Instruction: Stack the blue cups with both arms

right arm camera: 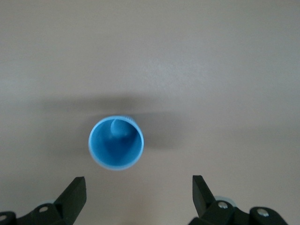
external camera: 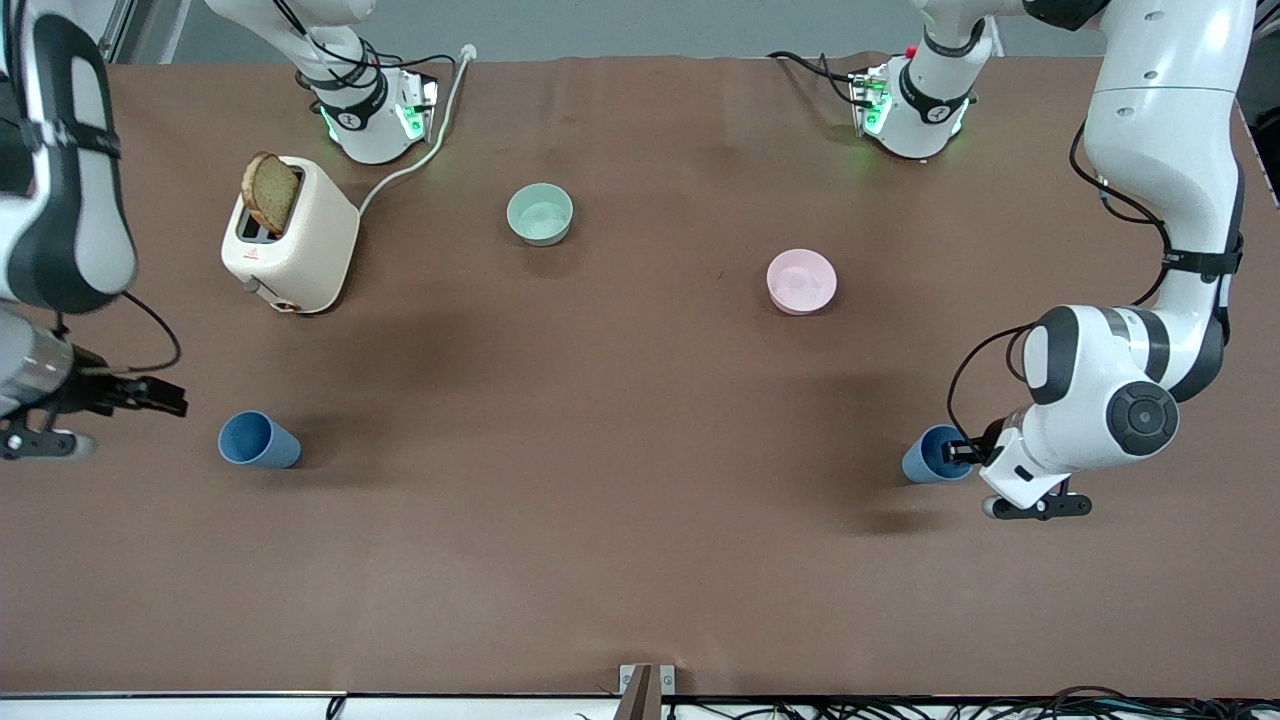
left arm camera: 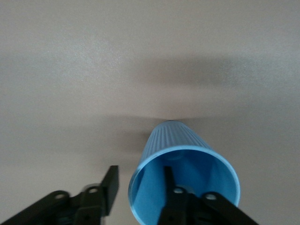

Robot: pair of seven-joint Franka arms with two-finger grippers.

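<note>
The robot should next use its right gripper to grab this blue cup by its rim (external camera: 244, 422), and then it can stack the cup inside the other blue cup.
Two blue cups stand upright on the brown table. One blue cup (external camera: 928, 457) is at the left arm's end. My left gripper (external camera: 962, 452) is open at its rim. In the left wrist view this cup (left arm camera: 180, 154) has one finger (left arm camera: 169, 185) inside its mouth and the other finger (left arm camera: 111, 185) outside its wall; the left gripper (left arm camera: 139, 185) straddles the rim. The other blue cup (external camera: 258, 441) is at the right arm's end. My right gripper (external camera: 165, 398) is open beside it, apart from it. In the right wrist view that cup (right arm camera: 116, 142) lies ahead of the open right gripper (right arm camera: 138, 192).
A cream toaster (external camera: 290, 235) with a slice of bread (external camera: 271, 192) stands near the right arm's base, its white cable (external camera: 420, 150) running to the table's edge. A pale green bowl (external camera: 540, 214) and a pink bowl (external camera: 801, 281) sit farther from the front camera than the cups.
</note>
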